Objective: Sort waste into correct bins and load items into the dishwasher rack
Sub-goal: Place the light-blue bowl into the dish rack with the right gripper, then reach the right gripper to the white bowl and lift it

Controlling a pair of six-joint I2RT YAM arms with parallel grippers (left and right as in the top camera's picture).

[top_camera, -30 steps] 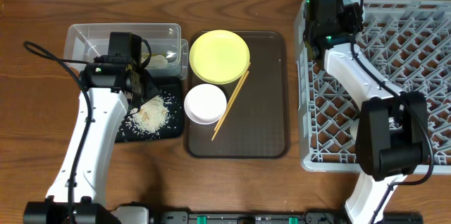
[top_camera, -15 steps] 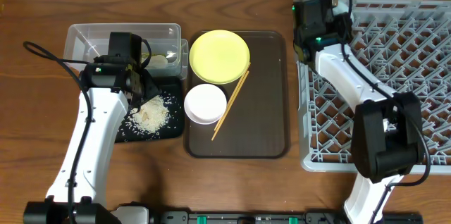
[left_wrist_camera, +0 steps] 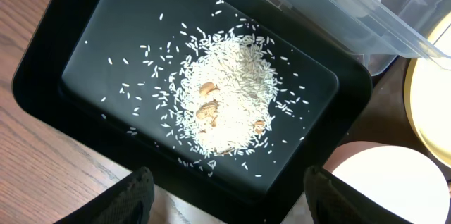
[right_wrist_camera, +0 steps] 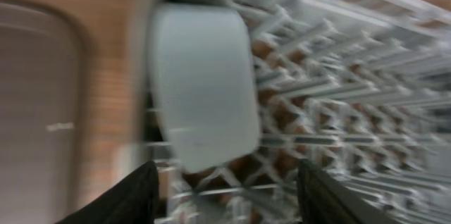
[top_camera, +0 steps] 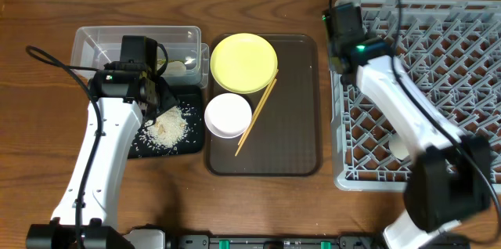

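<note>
I need to stand the white bowl (top_camera: pixel 228 115) on edge in the dishwasher rack, so next I need to grab the bowl with my right gripper by the bowl's rim on the chopsticks side.
My left gripper (left_wrist_camera: pixel 225 197) hangs open over the near rim of the black tray (left_wrist_camera: pixel 84 76), which holds a heap of rice (left_wrist_camera: pixel 225 97). Behind it stands the clear tub (top_camera: pixel 137 45) with something pale inside. On the brown serving tray lie the yellow plate (top_camera: pixel 243 63), the white bowl (top_camera: pixel 228 115) and the chopsticks (top_camera: pixel 257 116). My right gripper (right_wrist_camera: pixel 225 196) is open at the left edge of the grey dishwasher rack (top_camera: pixel 438 69). The light blue bowl (right_wrist_camera: pixel 204 83) stands on edge among the pegs just ahead of its fingers, blurred and apart from them.
The brown serving tray (top_camera: pixel 297 124) sits between the bins and the rack. A small whitish thing (top_camera: pixel 399 149) rests low in the rack beside my right arm. Bare wooden table lies along the front and left.
My right wrist has shifted left along the rack's edge and its jaws have opened off the light blue bowl. The left arm has not moved.
</note>
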